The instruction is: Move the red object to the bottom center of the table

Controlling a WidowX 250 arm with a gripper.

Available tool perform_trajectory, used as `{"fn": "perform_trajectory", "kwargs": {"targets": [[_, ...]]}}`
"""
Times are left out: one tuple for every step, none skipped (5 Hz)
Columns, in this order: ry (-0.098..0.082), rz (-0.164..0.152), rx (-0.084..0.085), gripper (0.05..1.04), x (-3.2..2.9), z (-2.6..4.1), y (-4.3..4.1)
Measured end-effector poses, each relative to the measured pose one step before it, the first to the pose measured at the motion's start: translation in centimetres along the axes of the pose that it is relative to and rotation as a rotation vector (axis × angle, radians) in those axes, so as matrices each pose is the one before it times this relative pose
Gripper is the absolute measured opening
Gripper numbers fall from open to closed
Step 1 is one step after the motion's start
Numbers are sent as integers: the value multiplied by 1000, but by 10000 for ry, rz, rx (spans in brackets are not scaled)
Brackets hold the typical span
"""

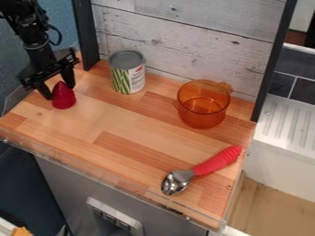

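Observation:
The red object needs to come to the bottom center of the table, so my gripper should grab it by its upper sides next.
At the upper left of the camera view, the gripper (pixel 59 91) hangs low over the table (pixel 132 126) with its two fingers spread apart. A red cone-shaped object (pixel 64 97) stands upright between them, its narrow top pointing up and its base at the wood. One finger is on each side of its upper part; whether they touch it I cannot tell.
A can with a striped label (pixel 128 78) stands near the back wall. Right of it is a transparent orange pot (pixel 202 110). A metal spoon with a red handle (pixel 216 162) lies at the front right. A clear ledge (pixel 102 170) runs along the front edge.

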State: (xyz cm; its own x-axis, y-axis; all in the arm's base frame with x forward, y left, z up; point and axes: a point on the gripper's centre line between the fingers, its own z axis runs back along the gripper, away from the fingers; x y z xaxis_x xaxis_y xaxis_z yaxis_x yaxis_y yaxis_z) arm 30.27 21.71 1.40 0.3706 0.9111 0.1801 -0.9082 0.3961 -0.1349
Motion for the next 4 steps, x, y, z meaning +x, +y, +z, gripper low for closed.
{"fn": "perform_trajectory", "kwargs": {"targets": [[-193, -39, 120, 580, 91, -5, -163], [95, 26, 80, 580, -558, -148, 196], [21, -98, 295, 580, -1946, 688, -425], [-476, 352, 251, 580, -1514, 2076, -552]]}}
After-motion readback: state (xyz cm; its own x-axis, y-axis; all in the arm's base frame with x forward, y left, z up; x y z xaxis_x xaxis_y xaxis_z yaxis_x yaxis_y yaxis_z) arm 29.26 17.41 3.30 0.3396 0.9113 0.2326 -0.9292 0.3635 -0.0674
